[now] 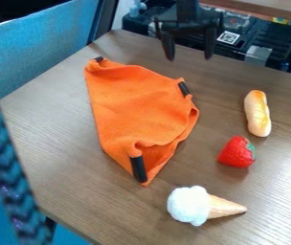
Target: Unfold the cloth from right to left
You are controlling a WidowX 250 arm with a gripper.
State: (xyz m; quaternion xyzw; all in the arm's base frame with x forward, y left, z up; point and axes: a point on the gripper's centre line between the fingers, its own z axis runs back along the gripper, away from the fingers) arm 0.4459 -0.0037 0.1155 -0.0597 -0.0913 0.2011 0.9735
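Note:
My gripper grabs the corner of the folded-over layer next, to unfold the cloth (pixel 135 110) across the table.
The gripper (pixel 188 50) hangs at the top of the view, above the table's far edge, its two fingers spread apart with nothing between them. Below it and to the left lies the orange cloth (pixel 135 110), flat on the table with creases and a folded-over layer along its right and lower right side. Black clips or tabs sit on the cloth: one at its top left corner, one at the right corner (pixel 184 88) and a longer one near the bottom tip (pixel 138 169). The gripper is apart from the cloth.
On the right of the wooden table (pixel 65 139) lie a bread roll (pixel 257 113), a strawberry (pixel 238 152) and an ice cream cone (pixel 202 206). A blue chair back (pixel 39 45) stands at the upper left, and a dark blue braided strip (pixel 6 167) crosses the left side.

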